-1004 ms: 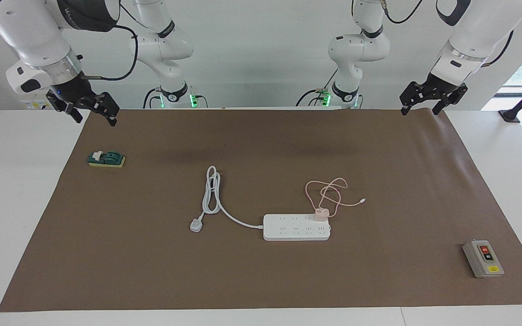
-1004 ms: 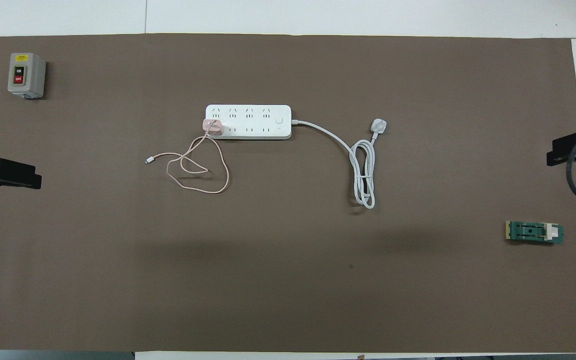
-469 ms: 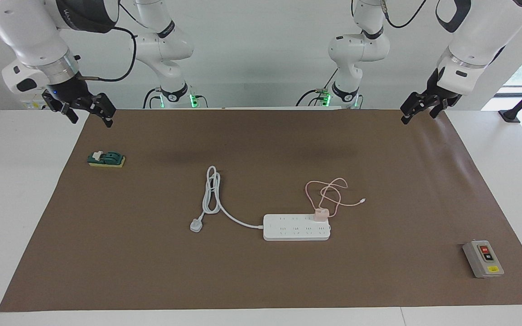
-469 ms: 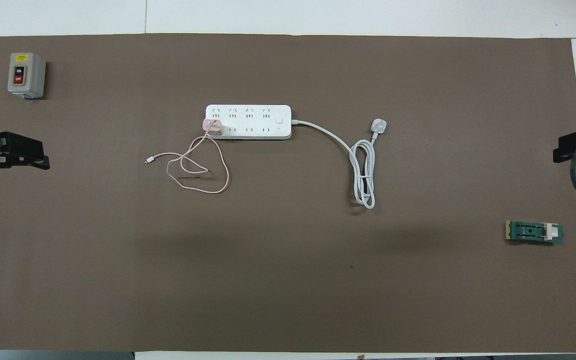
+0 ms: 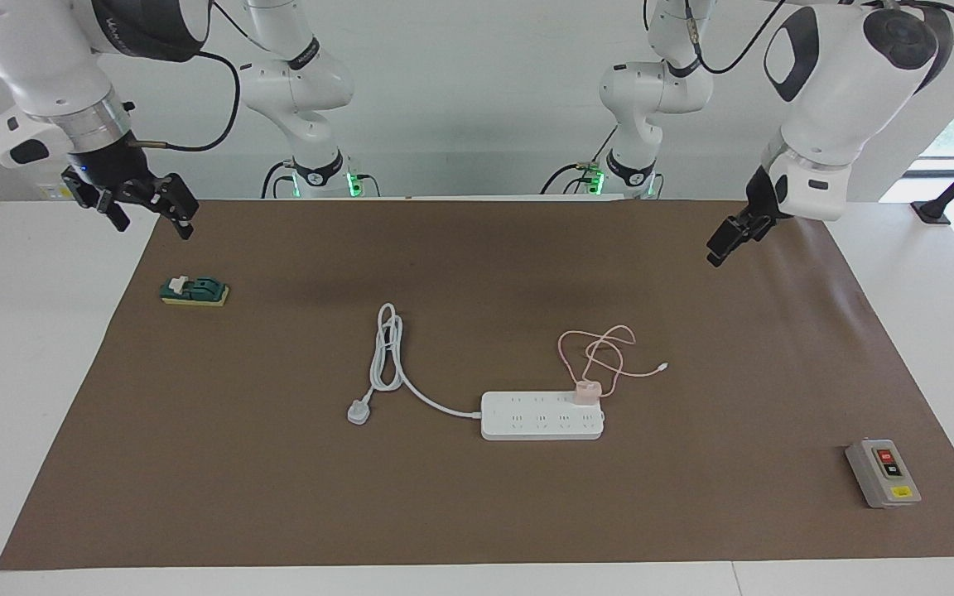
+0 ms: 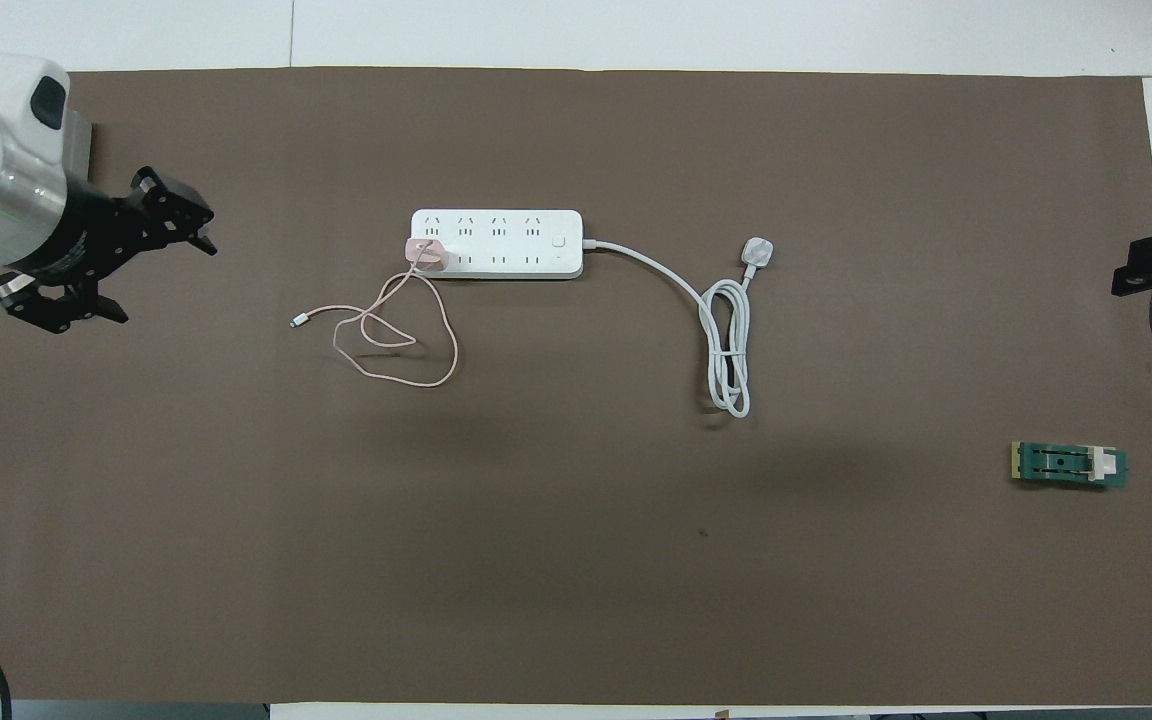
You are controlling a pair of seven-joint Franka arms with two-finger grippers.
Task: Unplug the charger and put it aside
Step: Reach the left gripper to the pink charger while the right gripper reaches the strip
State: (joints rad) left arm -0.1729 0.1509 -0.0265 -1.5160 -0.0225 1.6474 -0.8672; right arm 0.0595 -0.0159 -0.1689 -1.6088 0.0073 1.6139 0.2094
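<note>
My left gripper should next grab the charger by its stiff body at the socket [image 6: 425, 253] to unplug it, because the charger's thin pink cable [image 6: 388, 314] lies slack in loose loops.
The pale pink charger [image 5: 587, 390] [image 6: 427, 253] is plugged into the end socket of the white power strip [image 5: 527, 418] [image 6: 511, 243], at the strip's end toward the left arm. Its thin pink cable [image 5: 601, 348] [image 6: 441, 340] lies in loose loops on the mat, nearer to the robots than the strip. My left gripper [image 5: 719, 246] [image 6: 161, 268] is open and empty, up in the air over the mat toward the left arm's end, well apart from the charger. My right gripper [image 5: 151, 219] [image 6: 1136, 275] is open and empty, raised over the mat's edge at the right arm's end.
The strip's thick white cord [image 5: 390, 356] [image 6: 726, 350] and plug [image 5: 358, 411] lie toward the right arm's end. A grey switch box [image 5: 883, 473] stands at the left arm's end, mostly covered by the left arm in the overhead view. A green block [image 5: 194, 291] [image 6: 1069, 465] lies below the right gripper.
My left gripper has swung out over the mat toward the charger and turned. My right gripper has drifted slightly toward the table's edge. The charger and strip have not moved.
</note>
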